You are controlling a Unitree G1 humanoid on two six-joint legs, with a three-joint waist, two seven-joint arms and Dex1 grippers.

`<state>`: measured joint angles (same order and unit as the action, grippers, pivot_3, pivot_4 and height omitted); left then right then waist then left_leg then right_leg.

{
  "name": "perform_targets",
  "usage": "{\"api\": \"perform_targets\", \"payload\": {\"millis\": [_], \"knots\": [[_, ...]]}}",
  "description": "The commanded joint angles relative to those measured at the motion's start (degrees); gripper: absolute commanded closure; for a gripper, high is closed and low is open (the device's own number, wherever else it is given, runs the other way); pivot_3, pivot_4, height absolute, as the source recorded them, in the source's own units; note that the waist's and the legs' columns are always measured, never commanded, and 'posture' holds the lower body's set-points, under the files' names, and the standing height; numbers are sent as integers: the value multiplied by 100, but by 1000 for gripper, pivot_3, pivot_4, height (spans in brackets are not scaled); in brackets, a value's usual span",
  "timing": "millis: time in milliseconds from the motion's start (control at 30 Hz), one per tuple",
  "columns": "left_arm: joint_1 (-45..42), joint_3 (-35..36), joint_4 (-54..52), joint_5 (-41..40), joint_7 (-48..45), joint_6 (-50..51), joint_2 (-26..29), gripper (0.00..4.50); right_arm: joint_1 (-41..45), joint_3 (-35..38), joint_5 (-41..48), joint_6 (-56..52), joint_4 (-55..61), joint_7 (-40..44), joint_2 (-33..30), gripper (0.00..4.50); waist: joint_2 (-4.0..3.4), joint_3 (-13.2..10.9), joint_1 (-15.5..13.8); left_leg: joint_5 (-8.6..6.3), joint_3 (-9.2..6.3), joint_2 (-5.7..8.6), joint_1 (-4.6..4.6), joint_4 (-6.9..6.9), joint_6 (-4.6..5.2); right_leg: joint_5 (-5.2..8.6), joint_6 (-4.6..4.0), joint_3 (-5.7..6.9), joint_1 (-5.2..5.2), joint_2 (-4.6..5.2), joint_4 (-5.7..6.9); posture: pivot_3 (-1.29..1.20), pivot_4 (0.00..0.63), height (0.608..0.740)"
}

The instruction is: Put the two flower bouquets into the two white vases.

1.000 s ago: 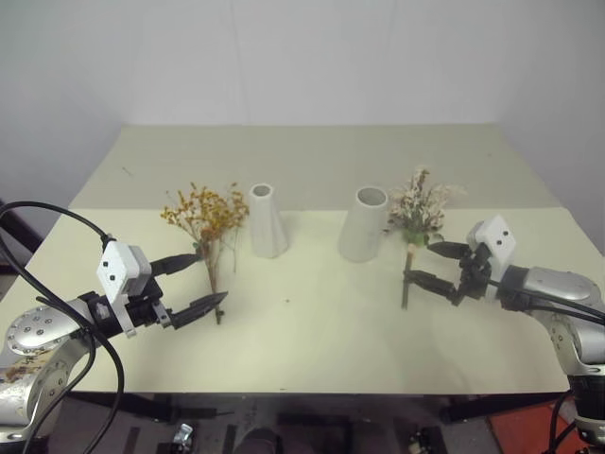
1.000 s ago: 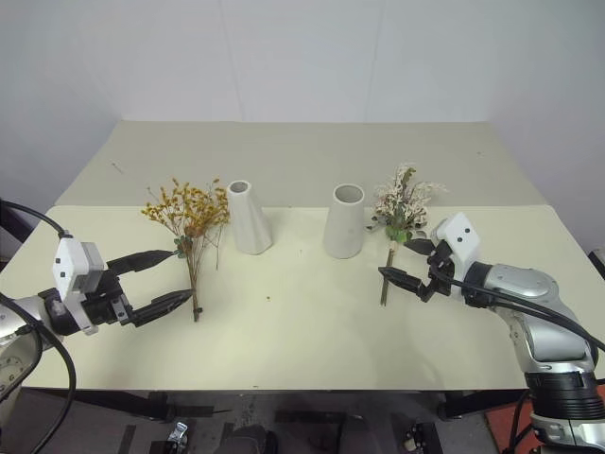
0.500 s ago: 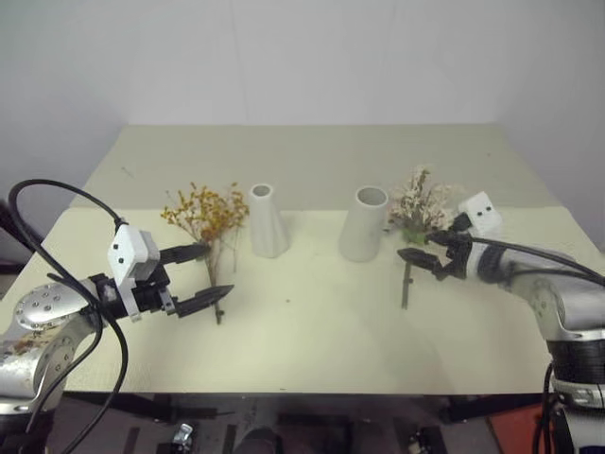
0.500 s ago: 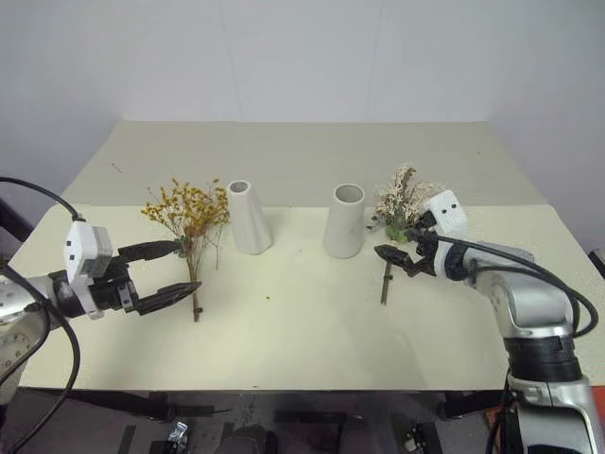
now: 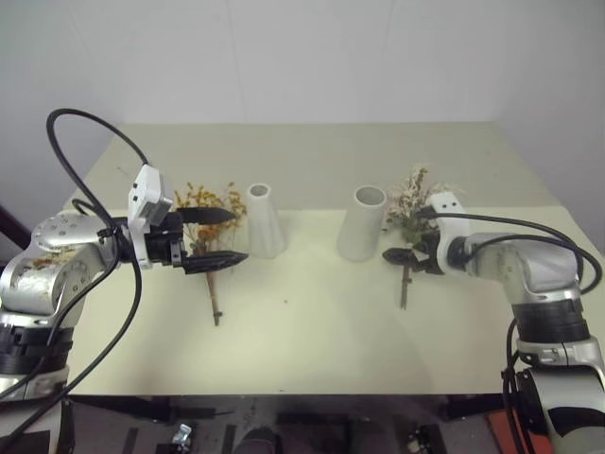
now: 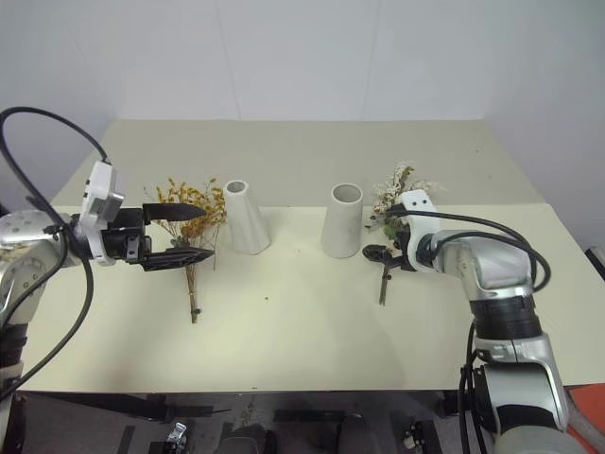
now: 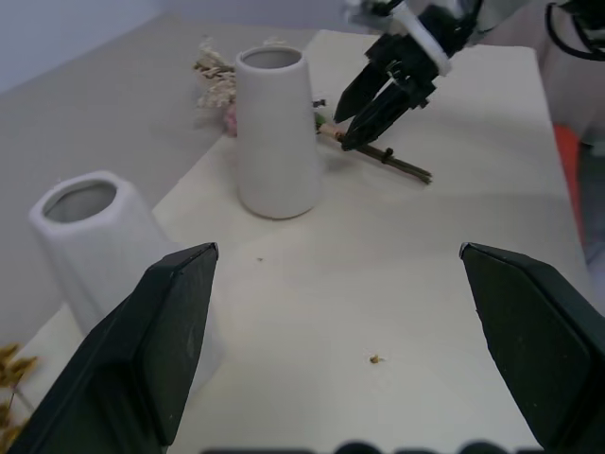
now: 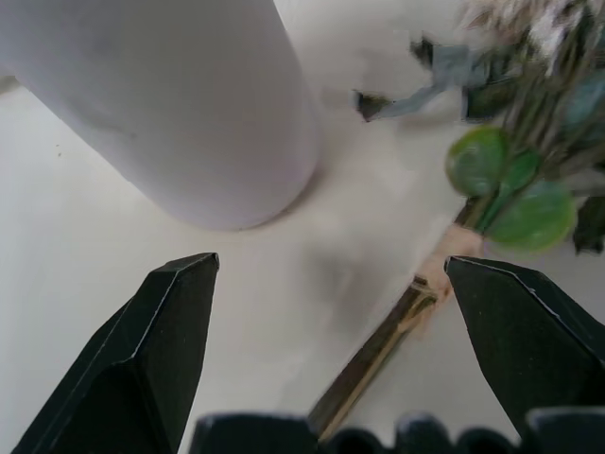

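Observation:
My right gripper's fingers are still above the taped stem [image 5: 406,284] [image 8: 416,298], so it is too early to close. It should move about 3 cm across, away from the nearest vase, and lower about 2 cm first, then close on the stem.
The yellow-orange bouquet [image 5: 202,204] lies on the table left of the slim-necked white vase [image 5: 264,220]. Its thin stems [image 5: 215,301] run toward the front edge. My left gripper [image 5: 238,235] hovers open over the upper stems, pointing at the slim vase. The wider white vase [image 5: 362,224] stands to the right. Beside it lies the mixed bouquet [image 5: 414,200] with cream sprigs and green leaves [image 8: 501,180]. My right gripper [image 5: 401,254] is open just above that bouquet's stem [image 8: 378,348], with a finger to either side of it. Neither gripper holds anything.
Both vases stand upright mid-table on the pale table [image 5: 312,317], about a hand's width apart. The table's front edge is near me and its far half runs back to a white wall. A black cable [image 5: 90,128] loops above my left arm.
My left gripper rose and swung in over the yellow bouquet toward the slim vase. My right gripper moved in toward the wide vase and tipped down over the mixed bouquet's stem. Both stayed open.

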<state>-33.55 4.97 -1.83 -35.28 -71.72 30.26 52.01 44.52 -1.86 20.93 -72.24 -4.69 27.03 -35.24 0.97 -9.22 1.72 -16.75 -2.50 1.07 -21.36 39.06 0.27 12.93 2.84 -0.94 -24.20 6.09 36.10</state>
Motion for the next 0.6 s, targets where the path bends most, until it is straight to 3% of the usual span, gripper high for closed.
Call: {"api": "perform_targets", "payload": {"millis": [33,533,600], "knots": [[-348,-88,188,130,-285,-147,26,30,309,170,-188,-326,-125,-330,57,0,0,0,6,0,-1,0,0,0,0,0,0,1,0,0,1,0,150,740],[-1058,-350,801,478,-843,-373,-214,30,951,-68,-767,-172,-1681,-891,715,0,0,0,100,5,-2,0,-4,2,0,0,0,1,-6,0,8,0,150,740],[-1065,-329,818,499,-872,-386,-212,0,904,-124,-821,-118,-1697,-879,760,382,0,0,103,5,-2,0,-4,2,0,0,0,1,-6,0,9,0,150,740]]}}
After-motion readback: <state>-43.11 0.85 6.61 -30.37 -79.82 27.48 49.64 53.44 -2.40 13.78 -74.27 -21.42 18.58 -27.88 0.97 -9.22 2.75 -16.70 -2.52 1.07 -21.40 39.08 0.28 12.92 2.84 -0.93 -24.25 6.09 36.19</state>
